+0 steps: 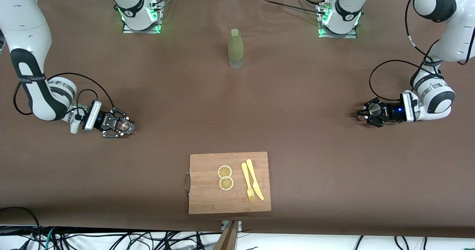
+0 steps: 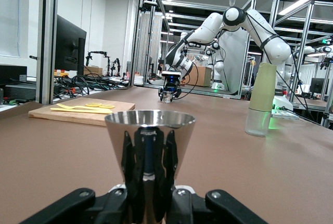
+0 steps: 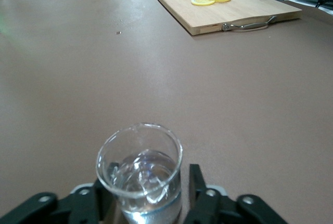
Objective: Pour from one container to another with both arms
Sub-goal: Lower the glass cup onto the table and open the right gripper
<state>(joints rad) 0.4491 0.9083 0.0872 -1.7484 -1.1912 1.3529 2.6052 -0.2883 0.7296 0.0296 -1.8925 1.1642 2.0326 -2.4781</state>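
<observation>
My left gripper is ready to release, so it will open. The metal cup point(image 2: 150, 135) is upright and low on the tabletop and would stay standing.
My right gripper point(image 1: 123, 125) sits low at the table toward the right arm's end, opening around a small glass beaker point(image 1: 126, 126). The right wrist view shows the beaker point(image 3: 139, 174) partly filled with clear liquid, a black finger on each side of it. Toward the left arm's end, my left gripper point(image 1: 368, 112) is also low at the table and shut on a shiny metal cup point(image 1: 374, 109). In the left wrist view the cup point(image 2: 150, 135) flares upward, its narrow base pinched between the fingers; what is inside it is hidden.
A tall bottle in an olive sleeve point(image 1: 236, 49) stands mid-table, close to the arm bases. A wooden cutting board point(image 1: 207, 194) with two lemon slices point(image 1: 225, 177), a yellow fork and knife point(image 1: 251, 181) lies near the front edge. Brown cloth covers the table.
</observation>
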